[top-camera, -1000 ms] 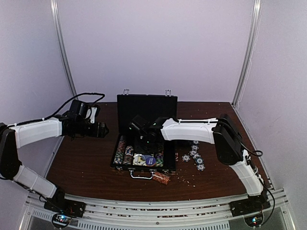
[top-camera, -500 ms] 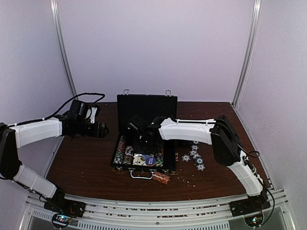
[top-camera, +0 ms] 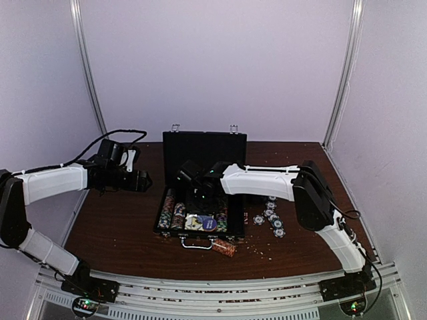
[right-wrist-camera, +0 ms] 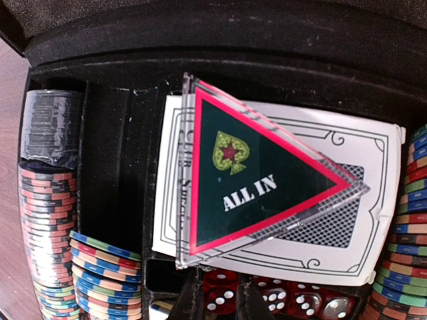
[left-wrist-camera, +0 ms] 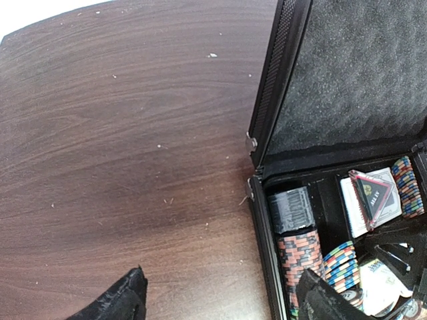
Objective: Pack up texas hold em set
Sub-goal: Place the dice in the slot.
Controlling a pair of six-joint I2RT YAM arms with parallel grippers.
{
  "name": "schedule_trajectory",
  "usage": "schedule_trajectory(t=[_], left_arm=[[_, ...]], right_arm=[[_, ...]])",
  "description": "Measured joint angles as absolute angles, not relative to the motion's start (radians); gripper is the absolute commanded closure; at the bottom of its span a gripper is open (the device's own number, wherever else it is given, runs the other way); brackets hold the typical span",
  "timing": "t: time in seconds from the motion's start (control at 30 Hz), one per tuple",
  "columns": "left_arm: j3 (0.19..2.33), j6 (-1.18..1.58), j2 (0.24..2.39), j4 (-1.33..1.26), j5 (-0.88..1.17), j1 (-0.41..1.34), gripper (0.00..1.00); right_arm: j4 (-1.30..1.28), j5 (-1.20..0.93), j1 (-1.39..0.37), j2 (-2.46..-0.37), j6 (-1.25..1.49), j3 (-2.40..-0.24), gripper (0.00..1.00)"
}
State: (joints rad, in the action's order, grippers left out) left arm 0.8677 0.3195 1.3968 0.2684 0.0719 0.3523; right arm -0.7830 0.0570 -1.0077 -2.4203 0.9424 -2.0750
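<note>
The small red die sits between my right gripper's fingertips in the tray's dice row beside the other dice, so my right gripper should release it.
The black briefcase lies open mid-table with its lid upright. Its tray holds rows of striped chips, a card deck under a clear triangular "ALL IN" marker, and red dice. My right gripper reaches down into the tray, its fingers close on either side of one red die. It also shows in the top view. My left gripper is open and empty above the table, left of the case, and shows in the top view too.
Several loose chips lie on the table right of the case. A brownish stack lies by the silver handle at the front. A blue round thing sits in the tray's front. Bare wood lies left of the case.
My right arm has shifted slightly left over the tray. The left arm has barely moved.
</note>
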Motion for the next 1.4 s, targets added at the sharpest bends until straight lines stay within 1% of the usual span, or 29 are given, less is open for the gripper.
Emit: schedule_trajectory(t=[0.43, 0.53, 0.67, 0.8, 0.87, 1.2, 1.33, 1.4], left_arm=[[0.868, 0.319, 1.400, 0.263, 0.084, 0.352, 0.20], [0.868, 0.319, 1.402, 0.263, 0.087, 0.352, 0.20], [0.868, 0.319, 1.408, 0.263, 0.090, 0.352, 0.20], [0.868, 0.319, 1.411, 0.263, 0.091, 0.352, 0.20], [0.868, 0.319, 1.412, 0.262, 0.091, 0.352, 0.20], [0.868, 0.319, 1.414, 0.262, 0.094, 0.352, 0.20], [0.868, 0.319, 1.414, 0.263, 0.094, 0.352, 0.20], [0.868, 0.319, 1.414, 0.262, 0.095, 0.352, 0.20]], right_arm=[[-0.790, 0.069, -1.009, -2.423, 0.947, -2.081, 1.00], [-0.793, 0.070, -1.009, -2.426, 0.949, -2.087, 0.93], [-0.800, 0.070, -1.009, -2.428, 0.949, -2.095, 0.82], [-0.805, 0.074, -1.008, -2.428, 0.950, -2.106, 0.75], [-0.804, 0.074, -1.007, -2.428, 0.950, -2.110, 0.73], [-0.796, 0.068, -1.007, -2.428, 0.950, -2.111, 0.68], [-0.791, 0.063, -1.007, -2.426, 0.952, -2.111, 0.59], [-0.789, 0.062, -1.007, -2.420, 0.949, -2.109, 0.58]])
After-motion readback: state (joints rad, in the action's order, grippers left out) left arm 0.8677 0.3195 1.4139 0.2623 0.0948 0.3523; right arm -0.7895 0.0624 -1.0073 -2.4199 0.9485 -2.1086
